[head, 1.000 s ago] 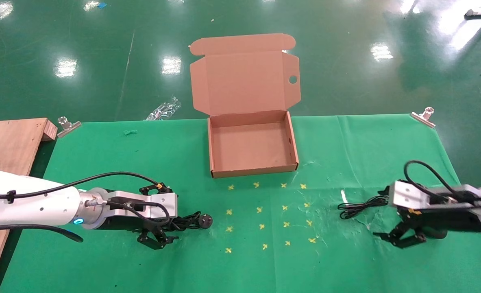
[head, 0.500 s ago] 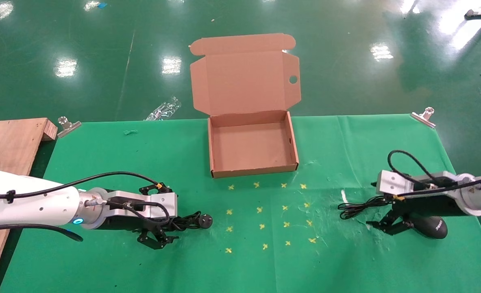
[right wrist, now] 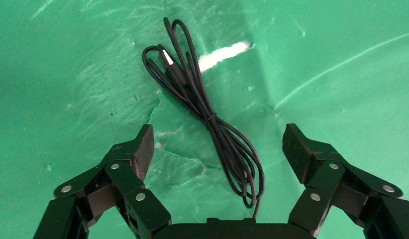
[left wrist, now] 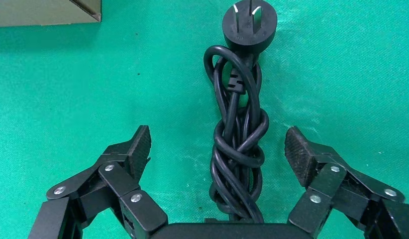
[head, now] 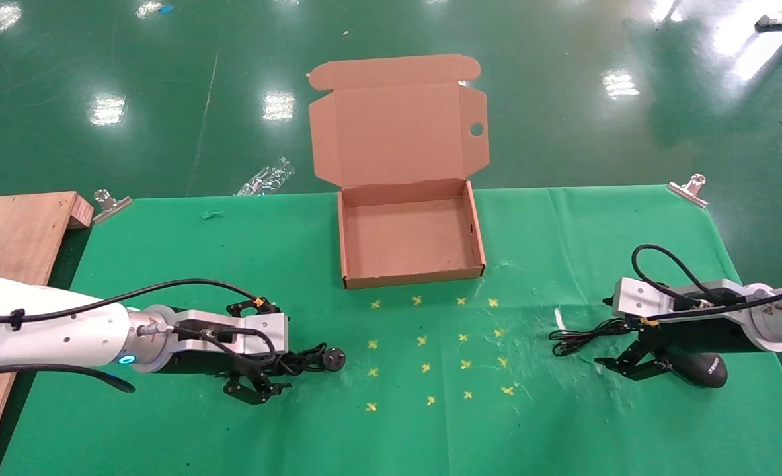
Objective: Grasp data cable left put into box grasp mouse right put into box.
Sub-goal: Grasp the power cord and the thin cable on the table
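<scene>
The robot's right gripper should close on the wire now, as both of its fingers reach down to the green cloth on either side of the wire's tied middle [head: 594,334] [right wrist: 211,119].
The power cord [head: 308,360], a thick twisted black bundle with a round plug [left wrist: 249,22], lies on the green cloth at the front left. My left gripper [head: 258,383] is open and low over it, with the bundle [left wrist: 237,149] between the spread fingers, untouched. The glossy black mouse [head: 698,370] lies at the front right, partly under my right wrist. Its thin looped wire [head: 586,336] runs out to the left. My right gripper [head: 628,367] is open over the wire [right wrist: 212,124]; the mouse is hidden in the right wrist view. The brown box [head: 410,272] stands open and empty at the back middle.
The box lid [head: 397,132] stands up behind the box, hole on the right. Yellow cross marks [head: 424,340] dot the cloth in front of the box. A wooden board [head: 14,231] lies at the far left. Metal clips [head: 110,203] [head: 689,188] hold the cloth's back corners.
My right arm has moved away from the front edge and slightly left, uncovering the mouse. In the last half second it barely moved. The left arm has not moved.
</scene>
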You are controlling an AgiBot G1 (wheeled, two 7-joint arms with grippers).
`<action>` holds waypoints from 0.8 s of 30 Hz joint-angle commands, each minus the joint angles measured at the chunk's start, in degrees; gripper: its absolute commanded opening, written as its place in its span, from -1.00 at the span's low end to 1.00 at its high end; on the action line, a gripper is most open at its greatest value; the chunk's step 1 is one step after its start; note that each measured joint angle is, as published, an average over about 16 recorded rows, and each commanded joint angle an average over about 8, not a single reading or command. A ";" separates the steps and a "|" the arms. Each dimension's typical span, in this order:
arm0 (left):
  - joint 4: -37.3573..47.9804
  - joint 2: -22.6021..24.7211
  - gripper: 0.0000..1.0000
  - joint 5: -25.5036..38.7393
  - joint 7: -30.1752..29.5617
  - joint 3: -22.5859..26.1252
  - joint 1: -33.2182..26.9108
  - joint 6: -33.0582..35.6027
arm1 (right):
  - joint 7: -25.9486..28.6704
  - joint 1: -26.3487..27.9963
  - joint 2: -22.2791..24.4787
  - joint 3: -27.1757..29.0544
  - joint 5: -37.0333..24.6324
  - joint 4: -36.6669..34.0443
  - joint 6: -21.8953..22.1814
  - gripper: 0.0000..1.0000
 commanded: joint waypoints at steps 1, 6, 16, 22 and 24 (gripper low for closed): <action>-0.01 0.00 -1.00 0.00 0.00 0.00 0.00 0.00 | 0.04 -0.11 0.11 0.04 0.07 0.31 -0.05 -1.00; -0.02 0.00 -1.00 0.00 0.00 0.00 0.02 0.00 | 0.10 -0.26 0.26 0.09 0.17 0.72 -0.13 -1.00; -0.02 0.00 -1.00 0.00 0.00 0.00 0.02 -0.01 | 0.16 -0.42 0.43 0.14 0.28 1.19 -0.21 -1.00; -0.02 0.00 -1.00 0.00 0.00 0.00 0.02 -0.01 | 0.18 -0.47 0.48 0.16 0.31 1.33 -0.23 -1.00; -0.02 0.00 -1.00 -0.01 0.00 0.00 0.02 -0.01 | 0.18 -0.48 0.48 0.17 0.32 1.37 -0.25 -1.00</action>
